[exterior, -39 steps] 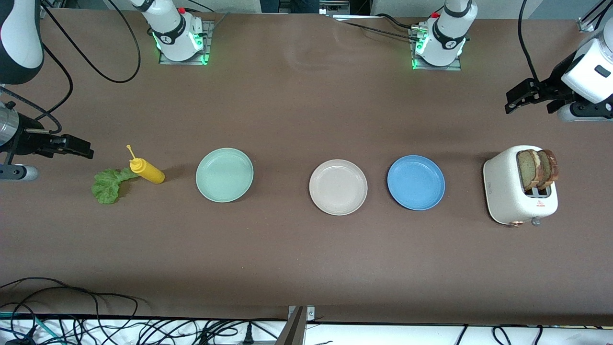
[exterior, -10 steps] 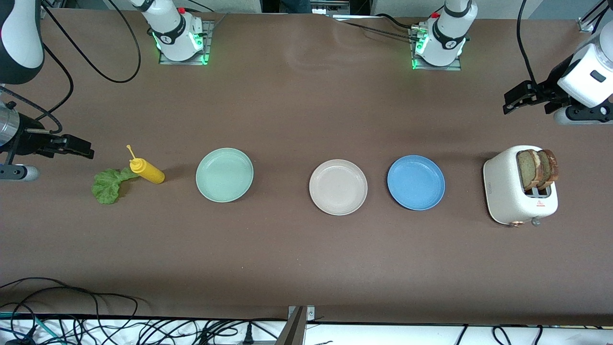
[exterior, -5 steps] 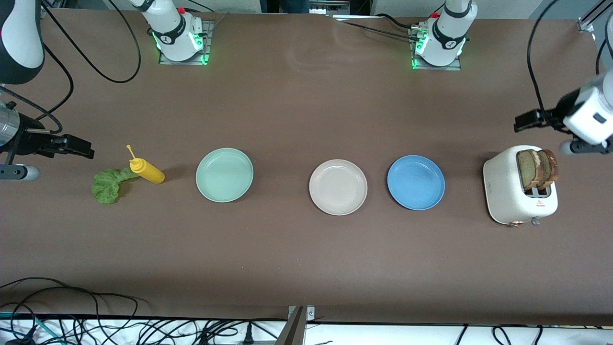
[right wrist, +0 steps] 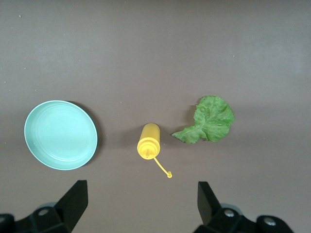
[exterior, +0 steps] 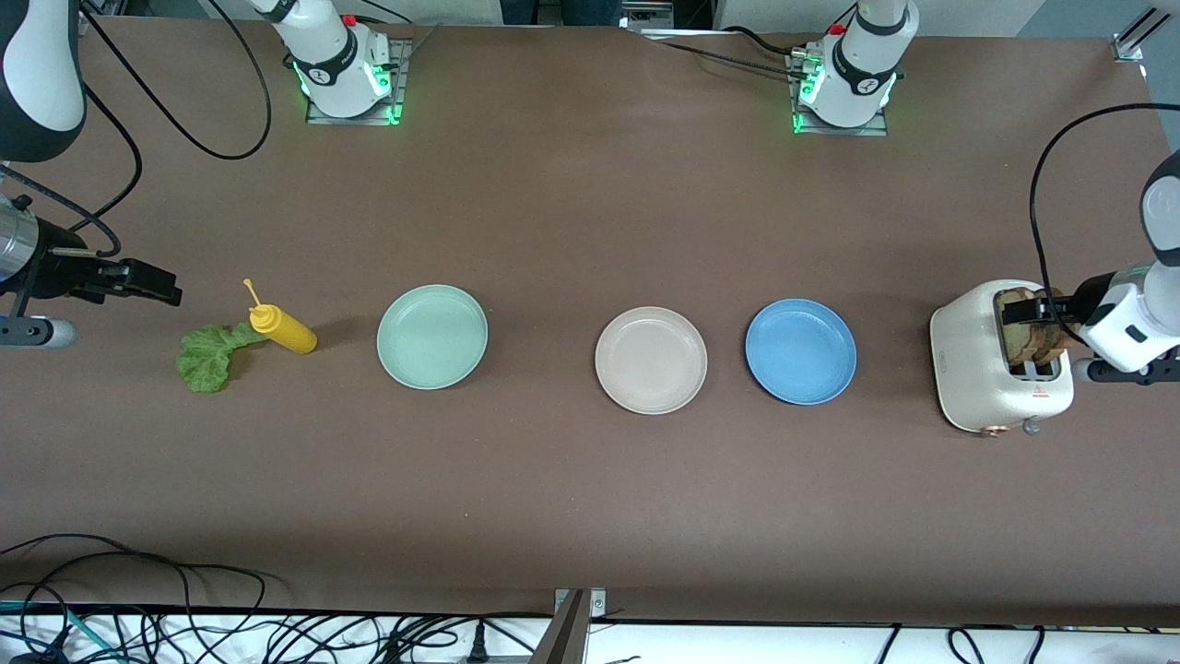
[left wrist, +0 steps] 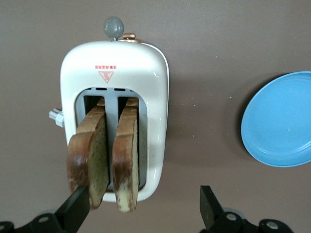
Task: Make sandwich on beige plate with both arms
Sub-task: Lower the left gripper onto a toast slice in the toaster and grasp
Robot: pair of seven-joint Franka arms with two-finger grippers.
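Observation:
My left gripper needs to start the sandwich on the beige plate, so next it should grab a bread slice by its crust edge (left wrist: 127, 141).
The beige plate (exterior: 651, 360) sits bare at mid-table. Two brown bread slices (exterior: 1023, 343) stand upright in the white toaster (exterior: 977, 373) at the left arm's end. They show side by side in the left wrist view (left wrist: 109, 155). My left gripper (exterior: 1032, 315) hovers open over the toaster, and only one slice lies fully between its wide-spread fingers (left wrist: 143, 204), without being held. A green lettuce leaf (exterior: 210, 358) lies at the right arm's end and shows in the right wrist view (right wrist: 209, 120). My right gripper (exterior: 147, 281) (right wrist: 141, 194) waits open over bare table beside the leaf.
A yellow squeeze bottle (exterior: 284, 330) lies beside the lettuce. A mint-green plate (exterior: 431, 337) sits between the bottle and the beige plate. A blue plate (exterior: 800, 350) sits between the beige plate and the toaster. Cables hang along the table's near edge.
My left gripper has moved from over bare table toward the front camera and now sits over the toaster's bread. The right arm has not moved.

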